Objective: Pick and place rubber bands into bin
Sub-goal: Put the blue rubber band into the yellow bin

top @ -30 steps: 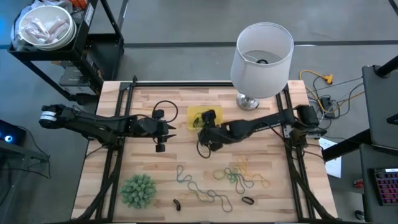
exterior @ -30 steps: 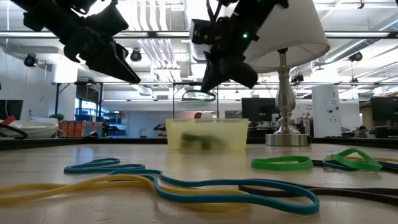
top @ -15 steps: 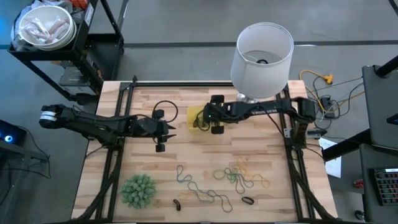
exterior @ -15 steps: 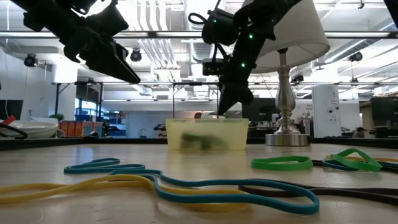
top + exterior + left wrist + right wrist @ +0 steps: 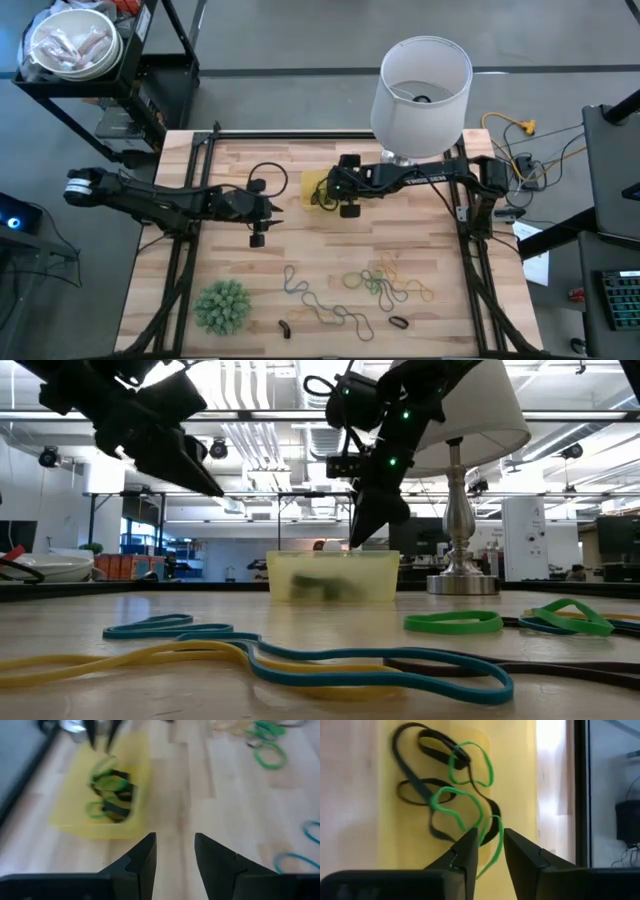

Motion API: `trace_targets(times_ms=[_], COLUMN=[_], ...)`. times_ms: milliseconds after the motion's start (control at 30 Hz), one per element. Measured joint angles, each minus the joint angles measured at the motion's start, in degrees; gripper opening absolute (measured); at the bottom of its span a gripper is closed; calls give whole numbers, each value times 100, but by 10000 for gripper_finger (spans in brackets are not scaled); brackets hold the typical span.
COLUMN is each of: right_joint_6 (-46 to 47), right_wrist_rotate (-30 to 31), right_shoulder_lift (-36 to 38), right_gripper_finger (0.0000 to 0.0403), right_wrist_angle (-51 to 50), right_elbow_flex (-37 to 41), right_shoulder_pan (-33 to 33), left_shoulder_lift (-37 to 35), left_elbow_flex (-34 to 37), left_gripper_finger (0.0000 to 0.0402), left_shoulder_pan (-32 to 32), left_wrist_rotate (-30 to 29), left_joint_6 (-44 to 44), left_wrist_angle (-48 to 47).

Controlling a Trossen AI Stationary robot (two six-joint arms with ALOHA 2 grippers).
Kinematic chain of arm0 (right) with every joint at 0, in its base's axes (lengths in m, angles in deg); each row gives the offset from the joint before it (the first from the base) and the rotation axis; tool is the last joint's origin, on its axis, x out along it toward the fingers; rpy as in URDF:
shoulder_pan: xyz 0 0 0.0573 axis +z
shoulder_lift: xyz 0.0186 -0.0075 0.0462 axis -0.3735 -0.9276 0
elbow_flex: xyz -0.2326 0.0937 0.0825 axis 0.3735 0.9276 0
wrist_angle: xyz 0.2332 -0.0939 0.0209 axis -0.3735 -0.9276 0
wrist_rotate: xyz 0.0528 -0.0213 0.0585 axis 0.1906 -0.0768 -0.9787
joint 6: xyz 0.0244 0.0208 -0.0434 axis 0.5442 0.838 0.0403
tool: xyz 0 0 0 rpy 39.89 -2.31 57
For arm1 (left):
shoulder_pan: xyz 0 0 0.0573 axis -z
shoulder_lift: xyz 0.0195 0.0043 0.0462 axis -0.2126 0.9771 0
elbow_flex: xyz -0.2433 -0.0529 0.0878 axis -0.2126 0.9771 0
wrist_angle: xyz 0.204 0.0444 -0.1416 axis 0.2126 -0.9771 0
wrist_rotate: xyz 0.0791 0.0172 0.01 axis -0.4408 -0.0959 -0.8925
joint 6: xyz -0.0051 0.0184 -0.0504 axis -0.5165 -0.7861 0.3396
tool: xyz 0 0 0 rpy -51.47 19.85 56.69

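My left gripper grabs the teal rubber band by its looped end [image 5: 289, 271] next, to put that loose band into the bin [image 5: 315, 188].
The bin [image 5: 315, 188], a small yellow tray, sits on the wooden table toward its far edge and holds green and black rubber bands [image 5: 445, 795]. My right gripper [image 5: 491, 845] hangs open just above the bin [image 5: 333, 577], pointing steeply down, and a green band's strand [image 5: 496, 827] runs up between its fingertips. To the bin's left, my left gripper [image 5: 175, 850] is open and raised off the table, holding nothing. More rubber bands [image 5: 370, 285] lie loose near the table's near edge. My right gripper has a green band's strand [image 5: 495, 840] running between its open fingertips, which come at the bin from above. Most of that band lies in the bin on the others. I cannot tell whether either finger touches the strand.
A white-shaded lamp [image 5: 422, 85] stands on the far right of the table, close behind my right arm. A spiky green ball-like plant [image 5: 222, 305] sits at the near left corner. Long teal and yellow bands [image 5: 300, 660] lie in the near foreground.
My right gripper has gone from the table's middle toward the far edge, carrying a green band that hung below it, and has come down over the bin. It is in nearly the same place there as half a second ago. The band now lies mostly in the bin.
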Motion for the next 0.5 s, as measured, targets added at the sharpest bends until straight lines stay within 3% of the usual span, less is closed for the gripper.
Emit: trace_targets(times_ms=[133,500], right_joint_6=[-20,459], right_wrist_rotate=[-6,-46], right_shoulder_lift=[262,1119], right_gripper_finger=[93,73], right_wrist_angle=[-166,-745], right_elbow_flex=[0,2], right_shoulder_pan=[342,1862], left_shoulder_lift=[325,1886], left_elbow_flex=[18,5], left_gripper_finger=[118,118], left_shoulder_pan=[34,417], left_wrist_rotate=[544,1152], left_joint_6=[31,736], left_wrist_angle=[41,553])
